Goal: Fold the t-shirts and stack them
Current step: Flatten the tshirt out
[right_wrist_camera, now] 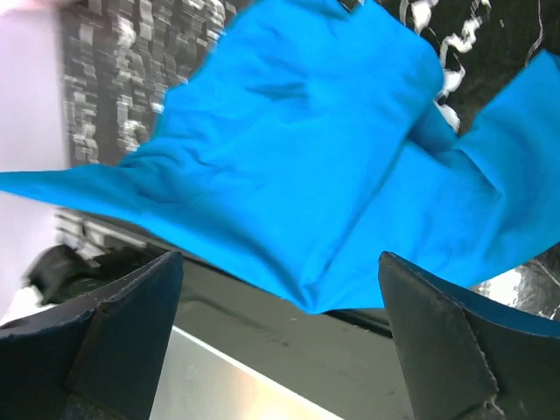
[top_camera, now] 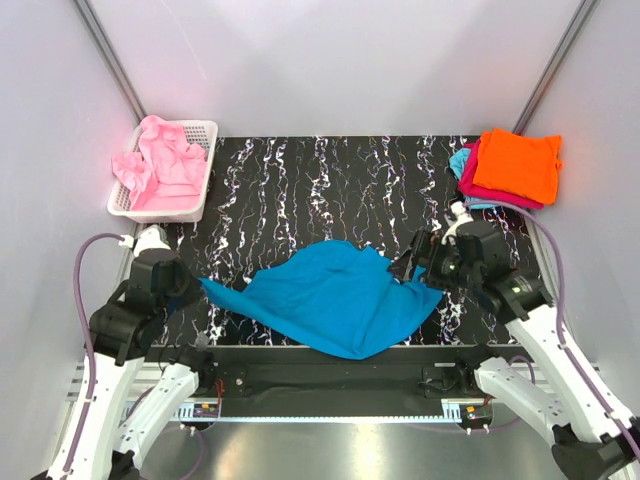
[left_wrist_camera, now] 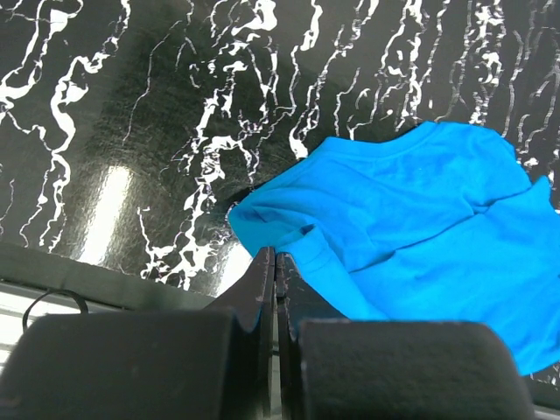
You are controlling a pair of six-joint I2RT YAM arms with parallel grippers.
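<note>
I need to grab the teal-blue t-shirt (top_camera: 340,295) next with my right gripper, at its side opposite my left gripper's hold, to stretch it between both grippers for folding.
A teal-blue t-shirt (top_camera: 340,295) lies crumpled and spread at the table's near middle, its lowest fold (right_wrist_camera: 332,297) reaching over the front edge. My left gripper (top_camera: 192,283) is shut at the shirt's pointed left end; in the left wrist view the cloth (left_wrist_camera: 411,219) runs right up to the closed tips of that gripper (left_wrist_camera: 270,254). My right gripper (top_camera: 405,268) is at the shirt's right side. It stands wide open (right_wrist_camera: 280,255) just above the cloth, with nothing between its fingers (right_wrist_camera: 144,297).
A white mesh basket (top_camera: 203,170) at the back left holds pink shirts (top_camera: 160,165). At the back right a folded orange shirt (top_camera: 518,163) tops a magenta one (top_camera: 482,187) and a light cyan one (top_camera: 460,160). White walls enclose the black marbled table (top_camera: 300,190).
</note>
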